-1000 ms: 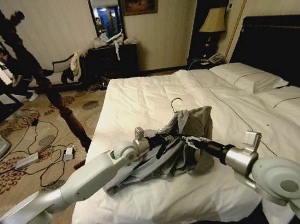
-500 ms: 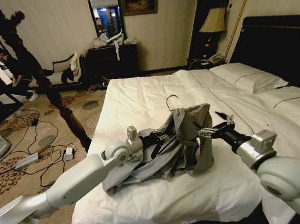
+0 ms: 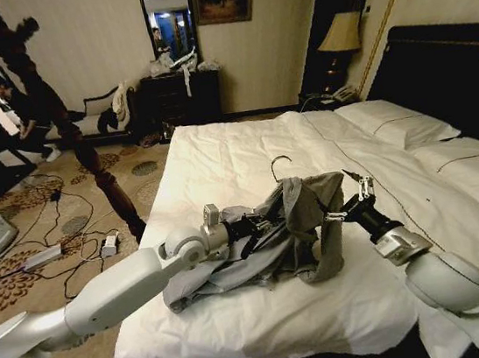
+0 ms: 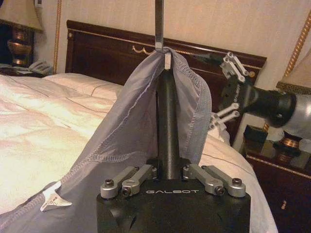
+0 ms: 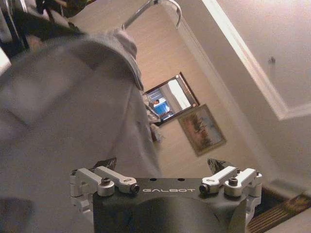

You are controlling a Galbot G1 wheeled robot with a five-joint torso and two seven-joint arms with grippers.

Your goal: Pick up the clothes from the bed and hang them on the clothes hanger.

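Note:
The shirt (image 3: pixel 294 225) needs to be hung, so my right gripper should next grab it by its raised open edge (image 3: pixel 338 191). That edge stands up off the bed while the rest of the shirt lies bunched.
The grey shirt (image 3: pixel 294 225) lies bunched on the white bed (image 3: pixel 219 159), partly draped over the dark clothes hanger, whose silver hook (image 3: pixel 280 164) sticks up above the fabric. My left gripper (image 3: pixel 259 223) reaches in from the left and is shut on the hanger; in the left wrist view the gripper (image 4: pixel 168 165) holds the hanger's dark bar (image 4: pixel 167 116) with shirt fabric (image 4: pixel 121 131) hung over its end. My right gripper (image 3: pixel 345 198) hovers open just right of the shirt, apart from it, and also shows as the right gripper (image 4: pixel 227 82). In the right wrist view, the shirt (image 5: pixel 63 102) lies ahead of the open gripper (image 5: pixel 160 162).
White pillows (image 3: pixel 396 123) and the dark headboard (image 3: pixel 446 72) lie to the right. A tall dark wooden coat stand (image 3: pixel 59 114) leans left of the bed over carpet with cables (image 3: pixel 72 245). A lamp (image 3: pixel 341 33) stands in the far corner.
My right gripper pulled out of the shirt, moved right and opened. The shirt's right side now hangs loose over the hanger. My left gripper stayed shut on the hanger.

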